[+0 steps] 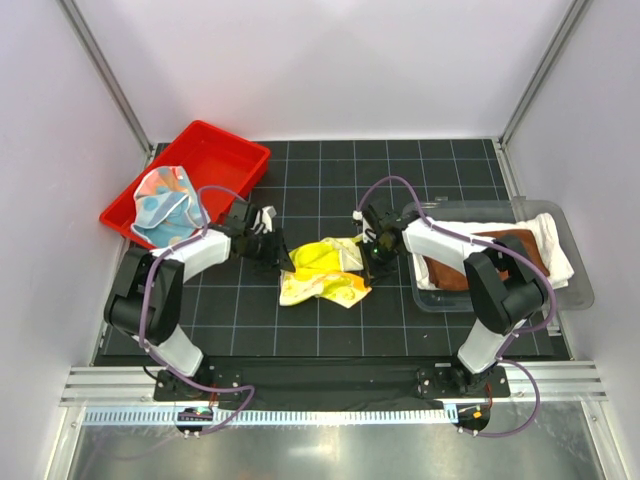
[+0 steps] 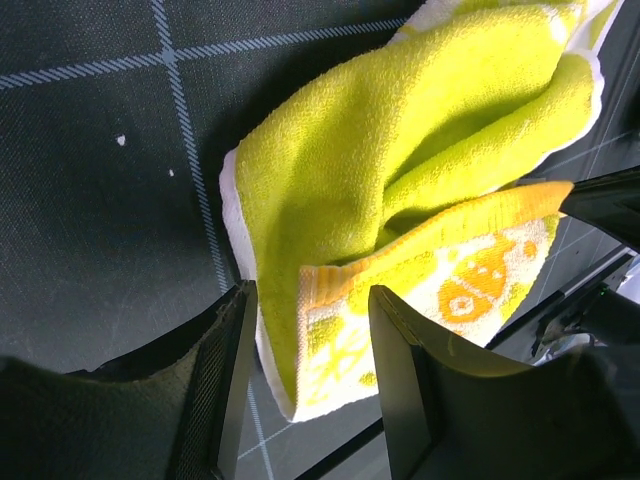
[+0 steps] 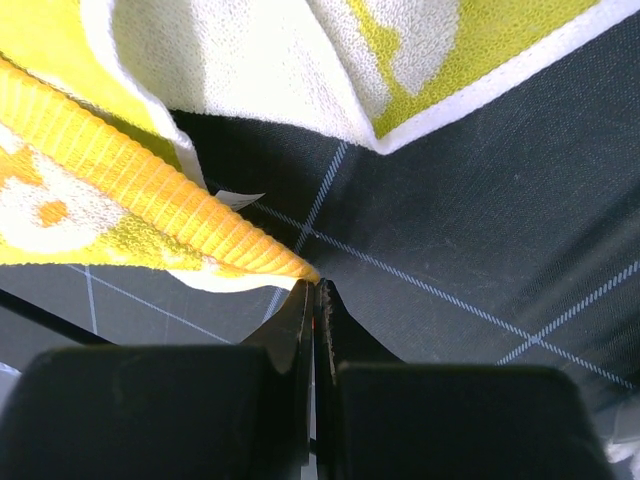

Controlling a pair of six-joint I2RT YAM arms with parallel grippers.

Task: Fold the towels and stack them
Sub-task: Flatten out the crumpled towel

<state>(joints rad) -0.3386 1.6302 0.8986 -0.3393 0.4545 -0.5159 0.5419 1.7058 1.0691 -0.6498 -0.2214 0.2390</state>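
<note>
My left fingers are around the crocodile towel's orange hem corner, down at the yellow layer beneath, ready to close.
The yellow-green crocodile towel lies crumpled mid-mat between both grippers. My left gripper is open at its left edge; in the left wrist view a folded corner of the towel sits between the spread jaws. My right gripper is at the towel's right corner; in the right wrist view the jaws are shut, with the orange hem corner running taut into their tips. The light-blue multicoloured towel lies in the red tray. The brown towel lies on the white towel in the clear bin.
The red tray stands at the back left, partly off the black grid mat. The clear bin stands at the right edge, close to the right arm. White walls enclose the table on three sides.
</note>
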